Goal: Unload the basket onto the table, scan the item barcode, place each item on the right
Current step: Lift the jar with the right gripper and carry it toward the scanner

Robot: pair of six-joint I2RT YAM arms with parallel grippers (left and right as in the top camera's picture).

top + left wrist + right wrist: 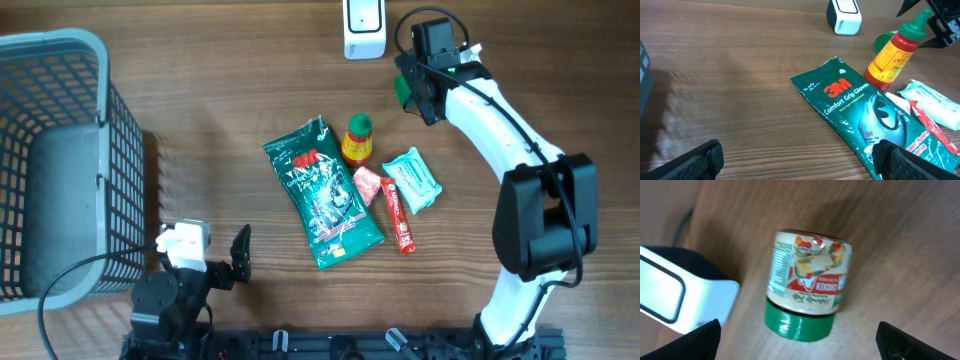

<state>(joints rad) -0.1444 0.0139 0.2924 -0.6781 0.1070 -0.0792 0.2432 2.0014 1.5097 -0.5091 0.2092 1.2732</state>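
Note:
My right gripper picks up the small jar across its sides at the green lid end [799, 322] next, to scan it with the labelled body free.
A small jar with a green lid [807, 300] lies on its side on the table, lid toward the bottom of the right wrist view, its label facing the camera. My right gripper [800, 347] hovers over it, open, its fingers wide on either side and touching nothing. The overhead view shows only the jar's green edge [402, 90], under that gripper [414, 88]. The white barcode scanner [362, 30] stands just left of the jar [680, 292]. My left gripper [797, 165] is open and empty near the front edge [238, 258], left of the green glove bag [860, 110].
A pile sits mid-table: the green glove bag [325, 195], a red sauce bottle [357, 140], a pink packet [367, 185], a red stick pack [400, 215] and a teal wipes pack [412, 180]. A grey plastic basket [60, 160] stands at the far left.

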